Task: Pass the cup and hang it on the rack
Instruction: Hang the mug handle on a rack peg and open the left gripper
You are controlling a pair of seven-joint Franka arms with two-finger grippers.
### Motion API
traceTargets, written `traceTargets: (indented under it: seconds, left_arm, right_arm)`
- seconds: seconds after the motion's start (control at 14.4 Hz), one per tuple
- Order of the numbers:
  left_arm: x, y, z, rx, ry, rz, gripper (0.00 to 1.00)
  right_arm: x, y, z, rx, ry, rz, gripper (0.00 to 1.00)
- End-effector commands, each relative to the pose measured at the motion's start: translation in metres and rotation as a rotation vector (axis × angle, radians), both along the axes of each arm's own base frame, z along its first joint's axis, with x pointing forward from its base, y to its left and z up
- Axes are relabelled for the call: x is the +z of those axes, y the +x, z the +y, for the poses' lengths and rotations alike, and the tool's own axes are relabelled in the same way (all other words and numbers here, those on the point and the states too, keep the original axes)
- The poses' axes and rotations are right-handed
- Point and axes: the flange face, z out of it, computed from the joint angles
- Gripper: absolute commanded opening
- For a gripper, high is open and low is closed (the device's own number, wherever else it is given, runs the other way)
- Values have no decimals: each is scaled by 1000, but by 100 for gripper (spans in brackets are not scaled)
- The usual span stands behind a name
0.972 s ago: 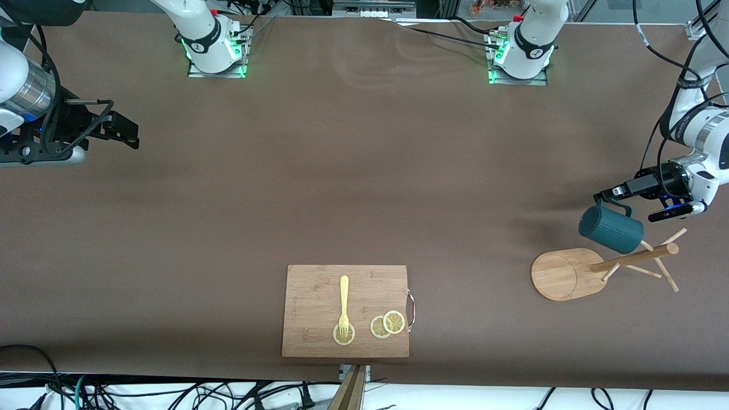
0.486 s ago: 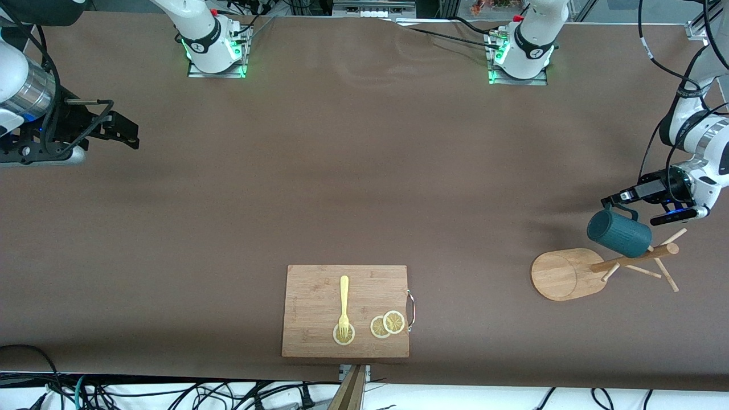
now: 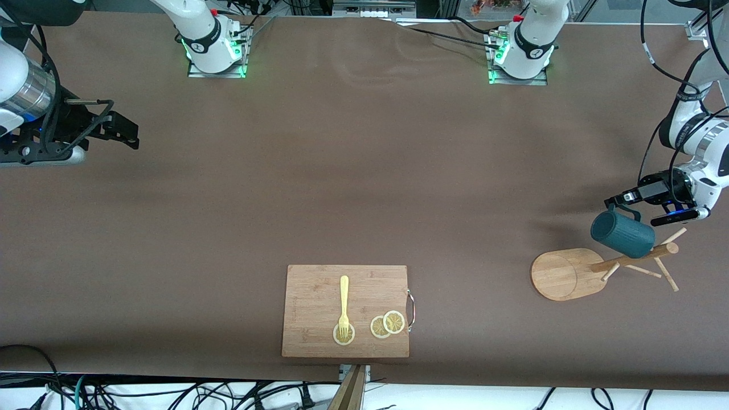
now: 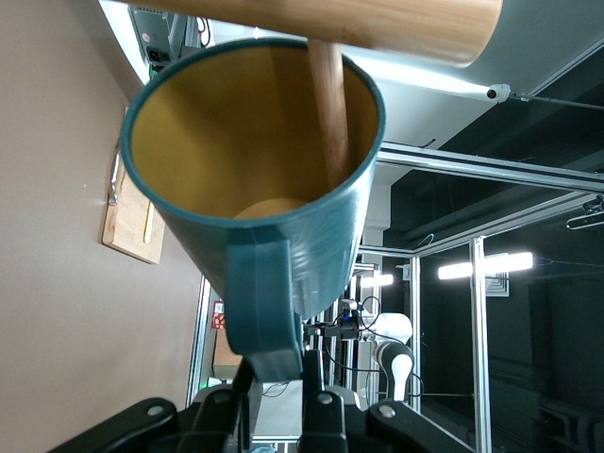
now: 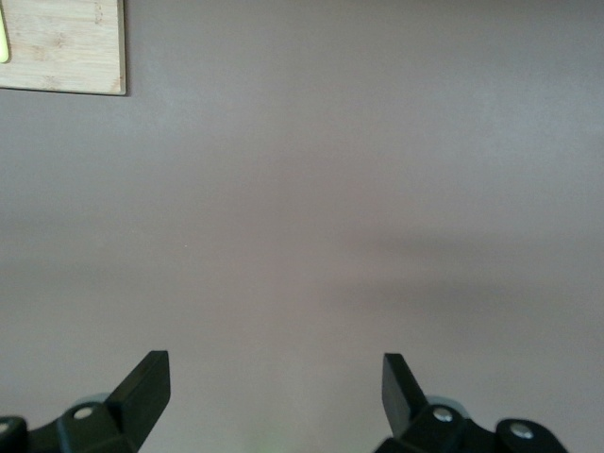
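Observation:
My left gripper needs to open now, because a wooden peg reaches inside the cup's yellow opening in the left wrist view. The cup would hang on it.
The dark teal cup hangs tilted in the air against the upper pegs of the bamboo rack, whose round base rests on the table near the left arm's end. My left gripper is shut on the cup's handle. In the left wrist view my left gripper pinches the handle, and a peg reaches into the cup's yellowish mouth from the post. My right gripper waits open and empty over the table at the right arm's end, and it also shows in the right wrist view.
A wooden cutting board lies near the table's front edge, bearing a yellow fork and lemon slices. It also shows in the left wrist view and the right wrist view.
My left gripper has carried the cup a little toward the left arm's end of the table, closer onto the rack's pegs. The right arm has not moved.

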Motion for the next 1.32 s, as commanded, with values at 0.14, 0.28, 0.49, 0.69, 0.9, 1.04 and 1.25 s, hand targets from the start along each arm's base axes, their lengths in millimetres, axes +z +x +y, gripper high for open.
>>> traceTargets:
  seconds: [0.14, 0.28, 0.49, 0.69, 0.9, 1.04, 1.25]
  left_arm:
    - [-14, 2, 4, 11, -32, 4, 24]
    - [-15, 2, 4, 10, -29, 7, 32]
    - [-14, 3, 5, 10, -20, 4, 67]
    - [-5, 8, 8, -5, -3, -14, 100]
    - [13, 10, 11, -44, 43, -29, 100]
    - [28, 6, 12, -86, 90, -33, 100]
    - [42, -9, 23, -154, 151, -23, 100]
  right_arm:
    - [6, 0, -1, 12, -2, -11, 100]
    - [6, 0, -1, 12, -3, -11, 100]
    - [6, 0, -1, 12, -3, -11, 100]
    - [6, 0, -1, 12, -3, -11, 100]
    - [6, 0, -1, 12, -3, -11, 100]
    - [5, 1, -1, 12, -4, -10, 100]
    - [5, 1, 0, 14, -4, -10, 100]
